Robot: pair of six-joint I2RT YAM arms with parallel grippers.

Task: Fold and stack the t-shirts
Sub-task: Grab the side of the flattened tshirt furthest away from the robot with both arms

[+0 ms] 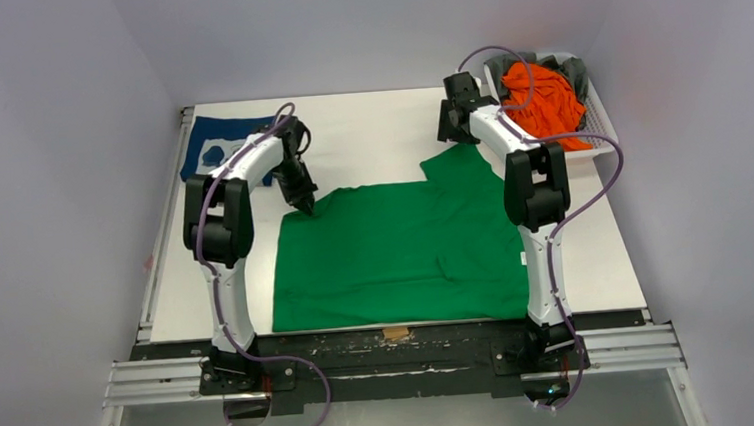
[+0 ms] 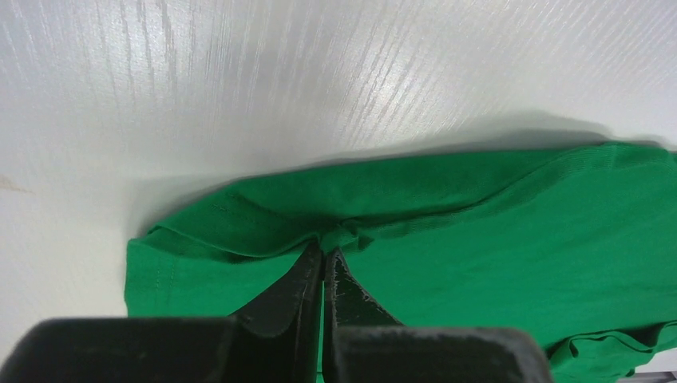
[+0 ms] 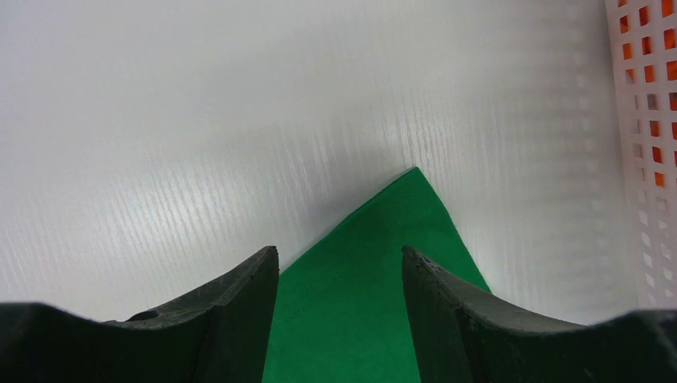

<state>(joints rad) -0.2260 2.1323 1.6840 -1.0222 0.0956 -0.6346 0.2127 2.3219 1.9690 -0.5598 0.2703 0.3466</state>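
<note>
My right gripper is above the green corner in the right wrist view and should lower before closing.
The bright green t-shirt (image 1: 401, 251) lies spread on the white table. My left gripper (image 1: 305, 204) is shut on a pinch of its far left edge; the left wrist view shows the fingertips (image 2: 315, 263) closed on a bunched fold of green cloth (image 2: 447, 231). My right gripper (image 1: 456, 135) is open just above the shirt's far right corner, a green point (image 3: 383, 271) lying between its fingers (image 3: 239, 295), not gripped. A navy blue t-shirt with white print (image 1: 216, 149) lies folded at the far left. Orange (image 1: 544, 101) and grey (image 1: 574, 77) shirts sit in the basket.
A white perforated basket (image 1: 600, 132) stands at the far right corner; its wall shows in the right wrist view (image 3: 647, 120). A metal rail (image 1: 168, 218) runs along the table's left edge. A small brown tape patch (image 1: 395, 332) marks the near edge.
</note>
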